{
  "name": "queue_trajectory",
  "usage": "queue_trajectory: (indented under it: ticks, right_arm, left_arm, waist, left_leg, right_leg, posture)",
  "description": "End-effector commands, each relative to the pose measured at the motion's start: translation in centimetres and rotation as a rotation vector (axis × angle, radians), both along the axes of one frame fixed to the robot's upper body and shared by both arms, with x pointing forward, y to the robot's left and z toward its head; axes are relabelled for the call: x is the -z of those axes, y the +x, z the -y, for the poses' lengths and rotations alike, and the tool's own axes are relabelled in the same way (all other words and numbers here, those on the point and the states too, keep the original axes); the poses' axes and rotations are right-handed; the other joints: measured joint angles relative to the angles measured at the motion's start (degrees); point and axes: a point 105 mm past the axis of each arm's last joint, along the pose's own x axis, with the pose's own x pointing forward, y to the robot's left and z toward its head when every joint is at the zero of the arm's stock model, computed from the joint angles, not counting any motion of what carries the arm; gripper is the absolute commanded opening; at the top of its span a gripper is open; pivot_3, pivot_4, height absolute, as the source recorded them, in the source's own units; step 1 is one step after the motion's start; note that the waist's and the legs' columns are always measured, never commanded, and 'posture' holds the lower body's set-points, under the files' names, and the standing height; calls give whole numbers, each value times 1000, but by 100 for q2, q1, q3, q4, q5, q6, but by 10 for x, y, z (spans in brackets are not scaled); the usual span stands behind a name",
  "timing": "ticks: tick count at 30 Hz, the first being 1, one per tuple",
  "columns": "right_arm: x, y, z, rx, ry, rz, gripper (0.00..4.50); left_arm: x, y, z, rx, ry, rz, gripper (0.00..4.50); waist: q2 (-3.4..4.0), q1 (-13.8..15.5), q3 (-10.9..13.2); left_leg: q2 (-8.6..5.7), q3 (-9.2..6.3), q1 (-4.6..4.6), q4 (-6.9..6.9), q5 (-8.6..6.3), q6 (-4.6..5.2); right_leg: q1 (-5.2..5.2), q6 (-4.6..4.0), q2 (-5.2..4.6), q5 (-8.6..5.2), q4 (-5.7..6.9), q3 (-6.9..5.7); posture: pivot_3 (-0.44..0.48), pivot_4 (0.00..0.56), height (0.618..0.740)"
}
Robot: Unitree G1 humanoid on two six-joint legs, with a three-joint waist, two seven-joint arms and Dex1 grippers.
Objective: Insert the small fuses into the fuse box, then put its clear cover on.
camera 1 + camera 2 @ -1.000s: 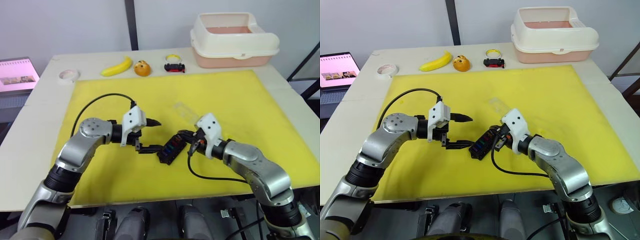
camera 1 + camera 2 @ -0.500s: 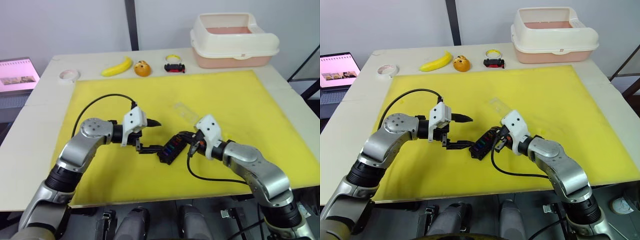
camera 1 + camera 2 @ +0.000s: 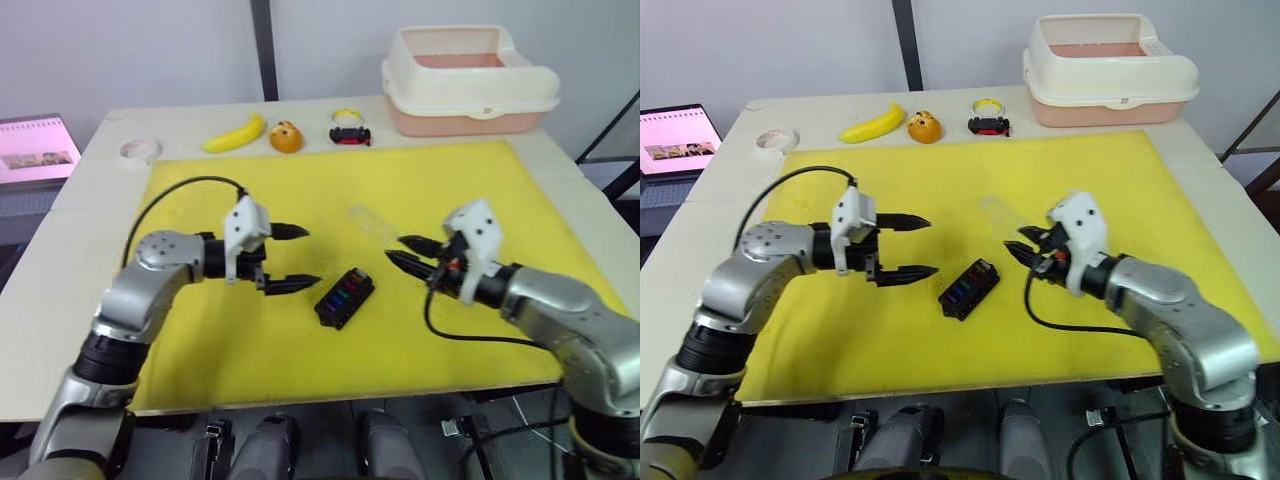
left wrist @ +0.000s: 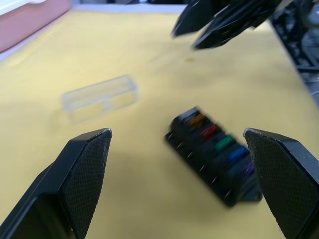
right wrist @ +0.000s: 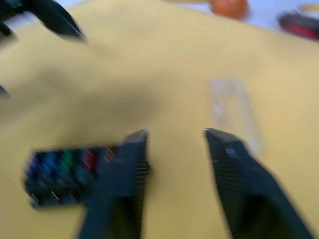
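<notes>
Next, my right gripper grabs the clear cover [image 3: 372, 222] by its long sides, to close up the filled fuse box [image 3: 344, 298].
The black fuse box [image 3: 344, 297] lies at an angle on the yellow mat, nothing touching it. Several small fuses [image 4: 215, 143] in brown, red, green, blue and purple sit in a row in its slots. The clear cover [image 3: 372, 222] lies flat on the mat just beyond the box. My left gripper [image 3: 303, 257] hovers to the left of the box, open wide and empty. To the box's right, my right gripper [image 3: 400, 250] is open with nothing between its fingers, its tips near the cover's near end. The right wrist view shows the fuse box [image 5: 65, 172] and the cover [image 5: 234, 109].
The yellow mat [image 3: 480, 190] covers most of the table. Along the back edge stand a tape roll [image 3: 138, 150], a banana [image 3: 235, 133], an orange [image 3: 285, 136] and a small toy car [image 3: 349, 134]. A white and pink bin [image 3: 465, 80] is at back right, a laptop [image 3: 35, 150] at far left.
My right gripper has let go near the fuse box, opened, and pulled back to the right. My left gripper has drawn away to the left. The box now lies free.
</notes>
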Motion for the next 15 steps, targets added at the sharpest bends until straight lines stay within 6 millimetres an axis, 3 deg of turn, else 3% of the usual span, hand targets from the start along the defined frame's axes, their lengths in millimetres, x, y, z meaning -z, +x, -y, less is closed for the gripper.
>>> queue_trajectory:
  ticks: [1, 2, 3, 7, 15]
  right_arm:
    - [-8, 2, 21, 62, -10, 16, 3891]
    - [-8, 3, 25, 79, -11, 11, 4413]
    - [-8, 4, 28, 90, -9, 8, 4468]
    - [-7, 11, 28, 102, 12, -5, 4468]
    - [-6, 41, 1, 68, 24, -32, 4468]
  left_arm:
    - [-12, 6, -9, -18, -14, 52, 4500]
    - [-13, 8, -11, -26, -12, 54, 4500]
    - [-13, 10, -13, -33, -10, 57, 4500]
    - [-13, 16, -16, -54, -4, 73, 4500]
    - [-11, 26, -8, -86, -7, 110, 4500]
  waist:
    - [0, -3, 0]
    - [0, -6, 0]
    - [0, -9, 0]
    - [0, -20, 0]
    - [0, -26, 0]
  left_leg:
    - [0, 0, 0, 1, 0, 0]
    - [0, 0, 0, 1, 0, 0]
    - [1, 0, 0, 1, 0, 0]
    - [2, 0, 0, 0, 0, 0]
    - [2, 1, 0, 1, 1, -1]
  right_leg:
    - [0, 0, 0, 0, 0, 0]
    - [0, 0, 0, 0, 1, 0]
    - [0, 0, 0, 0, 1, 0]
    - [0, 0, 0, 0, 1, 0]
    - [-1, 0, 0, 0, 2, 0]
  posture:
    - [0, 150, 740]
    - [0, 150, 740]
    - [0, 150, 740]
    - [0, 150, 740]
    - [0, 150, 740]
